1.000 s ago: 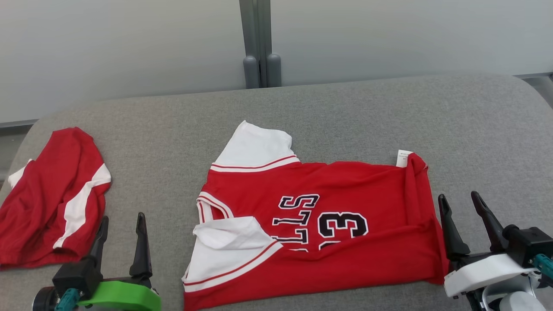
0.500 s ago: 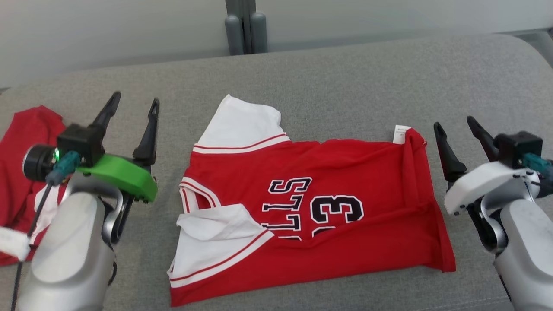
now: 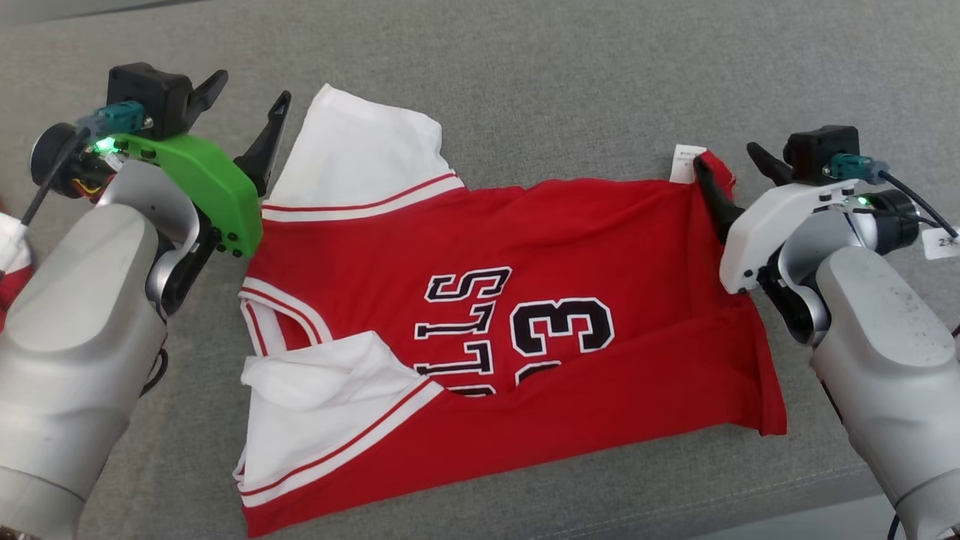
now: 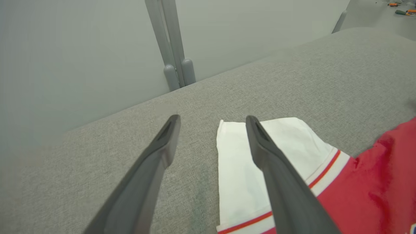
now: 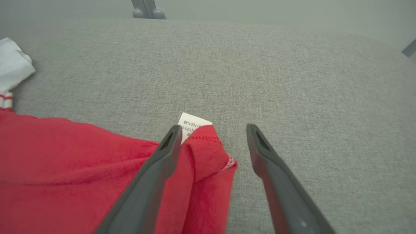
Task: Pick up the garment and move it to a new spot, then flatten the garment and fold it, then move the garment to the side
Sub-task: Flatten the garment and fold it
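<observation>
My right gripper needs to take hold of the jersey by its red hem corner (image 3: pixel 717 169) beside the white care label (image 3: pixel 684 160) next, so that the jersey can be folded.
The garment (image 3: pixel 525 247) is a red jersey with white sleeves and black lettering, lying mostly flat on the grey padded surface (image 3: pixel 570 90), its near sleeve crumpled. My left gripper (image 3: pixel 253 88) stands open at the far white sleeve (image 4: pixel 234 182); the sleeve's edge lies between the fingers, one finger above the cloth. My right gripper (image 3: pixel 726 156) is open at the far right hem corner. That red corner (image 5: pixel 208 152) and its white label (image 5: pixel 191 123) sit between the two fingers, ungripped.
A second red and white cloth (image 3: pixel 9 251) peeks out at the far left behind my left arm. A grey post (image 4: pixel 172 48) and pale wall stand behind the surface. The surface's near edge (image 3: pixel 825 510) runs at the lower right.
The head camera has tipped down. Both arms have reached forward from the near edge to the garment's far corners. Both grippers stayed open.
</observation>
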`<state>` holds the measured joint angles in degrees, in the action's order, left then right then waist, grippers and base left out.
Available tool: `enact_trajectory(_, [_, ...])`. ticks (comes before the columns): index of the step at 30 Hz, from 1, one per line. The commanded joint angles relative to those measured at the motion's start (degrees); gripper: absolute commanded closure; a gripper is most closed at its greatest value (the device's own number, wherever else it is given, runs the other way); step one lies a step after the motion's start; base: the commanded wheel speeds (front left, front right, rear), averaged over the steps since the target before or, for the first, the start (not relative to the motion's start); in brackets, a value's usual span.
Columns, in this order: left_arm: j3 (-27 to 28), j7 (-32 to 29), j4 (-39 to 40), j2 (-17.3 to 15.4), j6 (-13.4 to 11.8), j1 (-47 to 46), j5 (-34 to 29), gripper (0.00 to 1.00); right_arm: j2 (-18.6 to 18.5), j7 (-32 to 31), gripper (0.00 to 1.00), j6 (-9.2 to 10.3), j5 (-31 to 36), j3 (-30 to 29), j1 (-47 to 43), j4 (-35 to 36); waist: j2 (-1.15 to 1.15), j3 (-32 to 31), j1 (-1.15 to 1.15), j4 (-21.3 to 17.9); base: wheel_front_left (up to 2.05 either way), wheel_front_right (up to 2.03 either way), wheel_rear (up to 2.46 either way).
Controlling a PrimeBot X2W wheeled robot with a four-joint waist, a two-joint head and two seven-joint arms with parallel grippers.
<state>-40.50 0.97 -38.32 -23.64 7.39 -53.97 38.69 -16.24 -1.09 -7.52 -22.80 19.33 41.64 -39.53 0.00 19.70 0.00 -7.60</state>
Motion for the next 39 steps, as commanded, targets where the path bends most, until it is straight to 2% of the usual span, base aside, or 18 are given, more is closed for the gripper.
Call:
enact_trajectory(1, [-1.51,-0.36,-1.06,-1.10,0.11,-1.65,1.29,0.00,0.52,-0.05,0.00,0.08,-0.77,0.95,1.29,-0.98,0.00,3.59,0.00,-2.66,0.00,0.00,0.00])
enact_trajectory(9, [-9.89,-2.11,-5.61,-2.81,0.12,-5.94,9.07,0.00,1.51,0.93,0.00,0.08,-3.95,6.10,5.11,-5.25,0.00,5.47,0.00,-4.79,0.00,0.00,0.00])
enact_trajectory(17, [-15.88,-1.76,-8.93,-3.54,0.12,-10.39,12.63,0.00,3.06,2.15,0.00,0.08,-7.16,10.21,7.82,-7.80,0.00,7.85,0.00,-6.31,0.00,0.00,0.00])
enact_trajectory(30, [-20.78,-1.91,-15.49,-3.11,0.12,-14.16,18.21,0.02,4.50,1.41,0.00,0.03,-13.03,16.88,10.26,-8.76,0.00,9.77,0.00,-9.10,0.00,0.00,0.00])
enact_trajectory(31, [-21.47,-2.14,-15.52,-3.03,0.12,-14.13,18.63,0.58,4.38,1.40,0.52,0.03,-13.71,17.56,10.30,-8.32,0.00,9.76,0.00,-9.07,0.00,0.00,0.00])
enact_trajectory(32, [-21.94,-2.07,-15.53,-2.98,0.12,-14.13,18.93,0.99,4.18,1.56,0.86,0.03,-14.21,17.88,10.39,-8.07,0.00,9.71,0.00,-8.99,0.00,0.00,0.00])
enact_trajectory(33, [-22.48,-1.75,-15.52,-3.05,0.12,-14.13,19.39,1.00,3.79,1.66,1.00,0.03,-14.65,18.24,10.44,-7.93,0.00,9.58,0.00,-8.84,0.00,0.00,0.00])
enact_trajectory(39, [-23.35,2.71,-14.39,-2.94,0.12,-15.65,21.70,1.00,1.26,5.12,1.00,0.10,-15.92,18.97,11.17,-7.32,0.00,7.73,0.00,-6.78,0.00,0.00,0.00])
